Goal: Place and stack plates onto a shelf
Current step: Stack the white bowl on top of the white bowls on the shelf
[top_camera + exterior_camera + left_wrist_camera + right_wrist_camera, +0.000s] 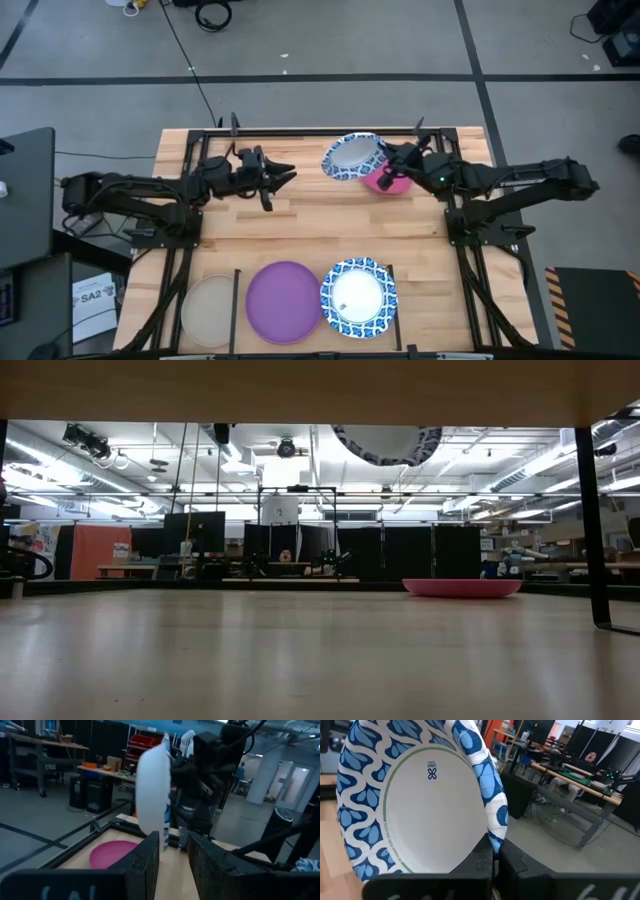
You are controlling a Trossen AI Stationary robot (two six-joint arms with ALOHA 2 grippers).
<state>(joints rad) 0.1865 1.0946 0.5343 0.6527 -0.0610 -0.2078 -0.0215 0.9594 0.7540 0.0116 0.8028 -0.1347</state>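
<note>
I will take over the blue-rimmed plate to stack it on the shelf. My left gripper will grab the plate by its patterned rim next.
A white plate with a blue patterned rim (350, 157) is held up near the table's far edge by my right gripper (386, 170), which is shut on it. It hangs tilted above a magenta plate (388, 184) lying flat on the table (462, 587). My left gripper (283, 186) is open, hovers left of the held plate and points at it; in its wrist view the plate (151, 790) shows nearly edge-on beyond the fingers. A beige plate (208, 310), a purple plate (285, 302) and another blue-rimmed plate (358, 297) lie flat in the shelf bays at the near edge. My right gripper (493, 851) pinches the blue-rimmed plate's rim (496, 827) between its two fingers, one on each face. The fingers come about level from the table's right side. The plate is lifted clear and stands steeply tilted, nearly on edge, above the magenta plate.
Thin black bars (236, 300) divide the light-wood shelf at the near edge. Black arm frames (180, 225) stand at both sides, and one post shows in the low view (590, 530). Bare wood lies in the table's middle (320, 230).
</note>
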